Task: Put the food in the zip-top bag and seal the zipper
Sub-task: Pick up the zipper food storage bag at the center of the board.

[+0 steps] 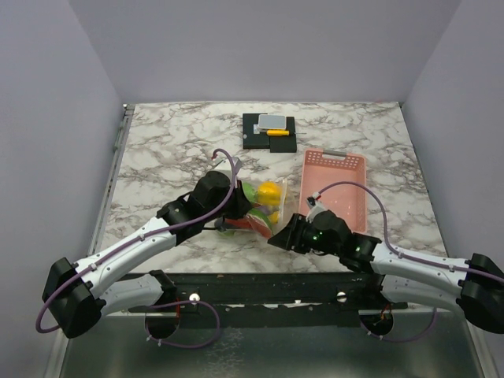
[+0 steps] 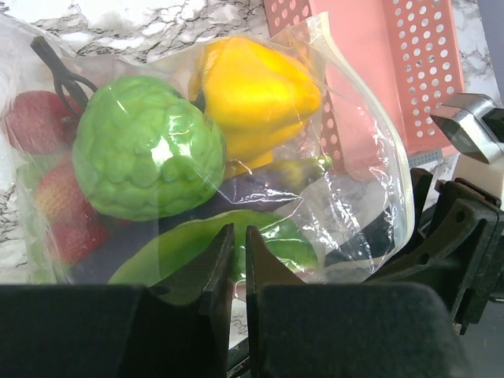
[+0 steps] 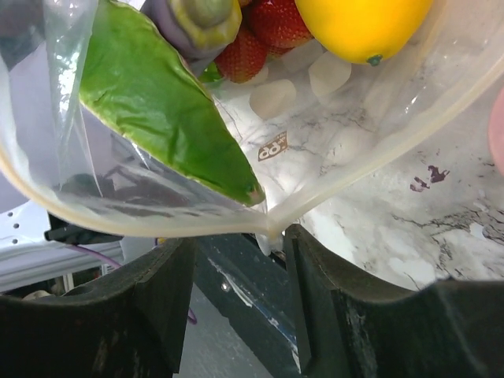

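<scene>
The zipper's corner (image 3: 272,229) is level with my right gripper's fingers in the right wrist view, so my right gripper closes on it next.
The zip-top bag (image 1: 272,211) lies on the marble table, holding the food. In the left wrist view the bag (image 2: 354,197) holds a bumpy green fruit (image 2: 146,150), a yellow pepper (image 2: 252,94), strawberries (image 2: 35,122), a purple eggplant (image 2: 260,179) and a green-skinned piece of fruit with pink flesh (image 2: 189,248). My left gripper (image 2: 236,232) (image 1: 233,214) is nearly closed, over the bag and not holding it. My right gripper (image 3: 236,240) (image 1: 277,236) is open, and the corner of the bag's zipper strip (image 3: 272,228) sits between its fingers. The green-skinned piece of fruit (image 3: 157,102), a yellow pepper (image 3: 362,27) and strawberries (image 3: 252,47) show through the plastic.
A pink perforated basket (image 1: 335,185) stands right of the bag, close to the right arm; it also shows in the left wrist view (image 2: 378,71). A yellow-and-grey item on a black base (image 1: 270,130) sits at the back. The table's front edge lies just below the right gripper.
</scene>
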Robot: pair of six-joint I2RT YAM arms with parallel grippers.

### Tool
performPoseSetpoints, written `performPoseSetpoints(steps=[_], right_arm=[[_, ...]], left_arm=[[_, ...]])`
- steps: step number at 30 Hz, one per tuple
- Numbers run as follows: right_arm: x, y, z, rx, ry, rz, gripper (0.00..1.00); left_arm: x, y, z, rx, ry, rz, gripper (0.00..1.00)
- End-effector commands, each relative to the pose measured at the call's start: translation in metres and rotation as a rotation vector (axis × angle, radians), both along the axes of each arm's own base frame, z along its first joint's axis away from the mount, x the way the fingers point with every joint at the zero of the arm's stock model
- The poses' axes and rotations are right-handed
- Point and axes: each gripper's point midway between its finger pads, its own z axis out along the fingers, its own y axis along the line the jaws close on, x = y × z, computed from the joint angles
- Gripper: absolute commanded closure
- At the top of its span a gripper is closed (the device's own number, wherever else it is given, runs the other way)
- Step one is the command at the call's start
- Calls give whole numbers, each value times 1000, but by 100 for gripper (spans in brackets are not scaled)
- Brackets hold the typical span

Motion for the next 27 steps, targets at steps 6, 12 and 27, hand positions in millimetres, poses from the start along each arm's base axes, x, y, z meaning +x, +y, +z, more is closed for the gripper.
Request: performPoseSetpoints(steps=[6, 12, 27], right_arm=[[10, 4, -6, 23, -12, -53, 49], [11, 8, -4, 53, -19, -52, 67], [20, 8, 47, -143, -155, 62, 99]], left_arm=[[-1, 1, 5, -21, -8, -12, 89], [-6, 0, 9, -41, -2, -31, 89], [-10, 18, 46, -68, -67, 14, 86]])
